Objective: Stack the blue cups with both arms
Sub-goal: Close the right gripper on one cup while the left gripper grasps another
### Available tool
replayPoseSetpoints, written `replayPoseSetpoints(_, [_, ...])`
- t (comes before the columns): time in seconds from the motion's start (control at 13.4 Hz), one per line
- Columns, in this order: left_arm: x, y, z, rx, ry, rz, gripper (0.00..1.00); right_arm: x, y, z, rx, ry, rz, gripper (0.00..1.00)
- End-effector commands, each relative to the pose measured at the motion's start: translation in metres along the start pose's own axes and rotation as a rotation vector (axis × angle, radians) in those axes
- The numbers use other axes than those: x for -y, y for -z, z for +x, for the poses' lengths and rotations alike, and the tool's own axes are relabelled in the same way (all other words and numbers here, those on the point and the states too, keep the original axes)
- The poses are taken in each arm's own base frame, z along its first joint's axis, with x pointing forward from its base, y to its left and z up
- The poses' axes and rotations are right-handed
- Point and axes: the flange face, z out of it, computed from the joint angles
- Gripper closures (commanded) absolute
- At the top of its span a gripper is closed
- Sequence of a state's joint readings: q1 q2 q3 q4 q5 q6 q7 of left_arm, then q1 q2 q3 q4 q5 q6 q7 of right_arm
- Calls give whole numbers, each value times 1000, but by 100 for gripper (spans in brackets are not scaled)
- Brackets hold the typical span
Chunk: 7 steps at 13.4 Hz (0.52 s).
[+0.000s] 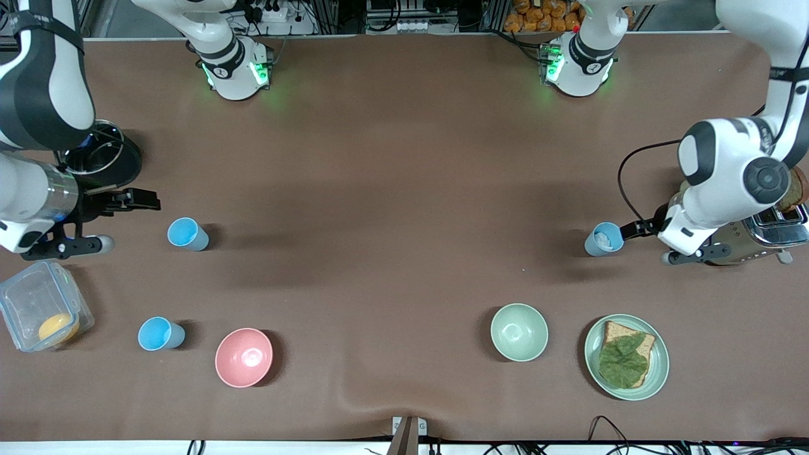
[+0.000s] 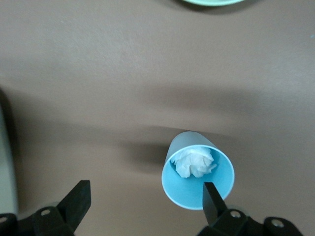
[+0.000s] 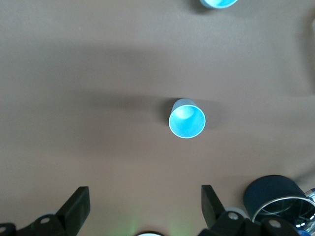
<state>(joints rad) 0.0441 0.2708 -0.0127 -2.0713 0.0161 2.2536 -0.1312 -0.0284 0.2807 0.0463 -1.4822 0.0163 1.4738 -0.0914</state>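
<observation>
The robot's left gripper needs to grab the paper-filled cup by its rim next, so that it can stack the cup with the other blue cups.
Three blue cups stand upright on the brown table. One cup [image 1: 187, 234] is at the right arm's end, and a second cup [image 1: 160, 333] stands nearer the camera beside the pink bowl. The third cup [image 1: 603, 239], at the left arm's end, holds a crumpled white paper. My right gripper [image 1: 146, 201] is open and empty, a short way from the first cup [image 3: 187, 119]; its own view shows it [image 3: 145, 204] with bare table between the fingers. My left gripper [image 1: 632, 229] is open beside the paper-filled cup [image 2: 198, 177]. In the left wrist view [image 2: 146, 199], one fingertip [image 2: 210, 195] overlaps the cup's rim.
A pink bowl [image 1: 244, 357], a pale green bowl [image 1: 519, 332] and a green plate [image 1: 594, 354] with bread and lettuce stand near the camera. A clear container [image 1: 41, 313] and a dark pot [image 1: 101, 151] are at the right arm's end. A toaster [image 1: 768, 234] sits under the left arm.
</observation>
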Motion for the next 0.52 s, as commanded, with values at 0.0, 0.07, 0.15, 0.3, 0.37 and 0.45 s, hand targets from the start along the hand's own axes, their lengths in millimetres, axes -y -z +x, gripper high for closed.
replayPoseSetpoints(0.0, [-8,-19,-1,23,-1,-18,0,-37,-43,11,35,11,16,0])
replayPoseSetpoints(0.07, [-8,-23,-1,26,-1,-18,0,-49,-69,15,24,4,20,0])
replayPoseSetpoints(0.15, [-8,-28,-1,32,-1,-17,0,-58,-96,18,8,-9,22,0])
replayPoseSetpoints(0.3, [-9,-37,-1,47,-4,-16,0,-79,-143,18,-24,-1,23,0])
replayPoseSetpoints(0.37, [-9,-41,-1,47,-4,-16,2,-86,-160,17,-37,11,24,0])
replayPoseSetpoints(0.45, [-11,-44,-2,52,-9,-16,3,-92,-180,16,-32,2,28,0])
